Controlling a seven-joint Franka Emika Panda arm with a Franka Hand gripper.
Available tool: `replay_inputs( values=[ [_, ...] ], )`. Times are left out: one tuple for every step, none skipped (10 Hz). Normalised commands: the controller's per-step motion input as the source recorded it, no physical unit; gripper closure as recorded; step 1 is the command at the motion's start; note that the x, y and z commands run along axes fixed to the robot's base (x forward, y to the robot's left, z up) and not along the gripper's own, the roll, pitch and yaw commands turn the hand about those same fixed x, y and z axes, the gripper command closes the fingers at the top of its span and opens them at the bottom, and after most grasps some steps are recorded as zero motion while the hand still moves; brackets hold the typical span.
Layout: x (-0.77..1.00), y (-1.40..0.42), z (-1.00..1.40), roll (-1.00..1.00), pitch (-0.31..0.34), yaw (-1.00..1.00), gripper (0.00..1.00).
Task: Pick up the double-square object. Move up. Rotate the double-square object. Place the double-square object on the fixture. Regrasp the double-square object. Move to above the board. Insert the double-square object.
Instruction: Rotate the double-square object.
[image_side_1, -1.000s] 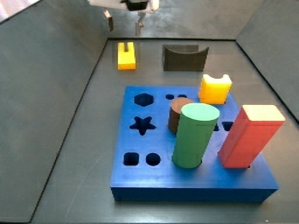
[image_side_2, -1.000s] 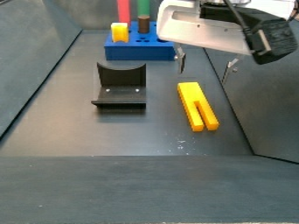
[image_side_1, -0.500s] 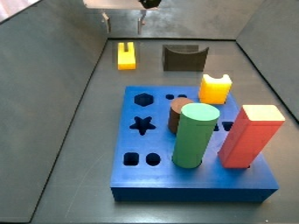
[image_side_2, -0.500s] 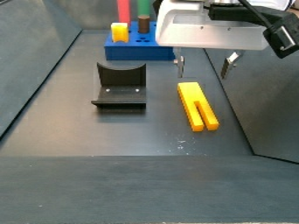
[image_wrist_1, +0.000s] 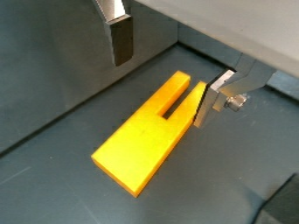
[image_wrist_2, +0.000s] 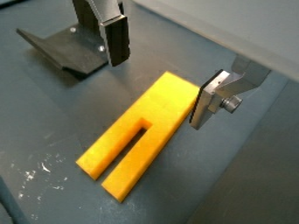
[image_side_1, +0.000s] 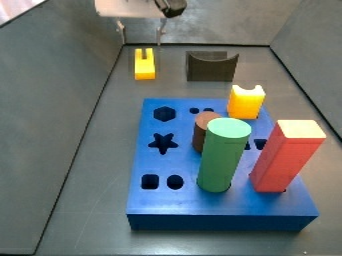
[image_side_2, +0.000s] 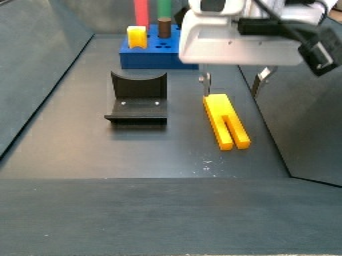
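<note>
I will next grab the double-square object with my gripper by its middle. Then I will lift the object and turn it for the fixture.
The double-square object is a flat yellow bar with a slot at one end. It lies on the dark floor in both wrist views and in both side views. My gripper hangs open and empty just above it. One finger stands off to one side of the bar. The other finger is close beside the bar's end, which lies partly between the jaws.
The dark fixture stands on the floor beside the object; it also shows in a side view and a wrist view. The blue board carries a green cylinder, a red block and a yellow piece.
The gripper has come down toward the yellow bar. Its jaws stay open. The bar has not moved.
</note>
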Motion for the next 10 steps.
replay_inputs(
  values=[
    [0.04, 0.00, -1.00, -0.05, -0.042, 0.00, 0.00],
    [0.05, 0.00, -1.00, -0.06, -0.044, 0.01, 0.00],
    [0.05, 0.01, -0.99, -0.07, -0.044, 0.01, 0.00],
    [0.05, 0.00, -0.85, -0.09, -0.051, 0.02, 0.00],
    [0.04, 0.01, -0.76, -0.10, -0.059, 0.02, 0.00],
    [0.04, 0.01, -0.64, -0.12, -0.068, 0.02, 0.00],
    [0.04, 0.01, -0.57, -0.13, -0.071, 0.02, 0.00],
    [0.04, 0.01, -0.47, -0.14, -0.080, 0.02, 0.00],
    [0.04, 0.01, -0.42, -0.14, -0.084, 0.02, 0.00],
    [0.04, 0.01, -0.34, -0.15, -0.090, 0.02, 0.00]
  ],
)
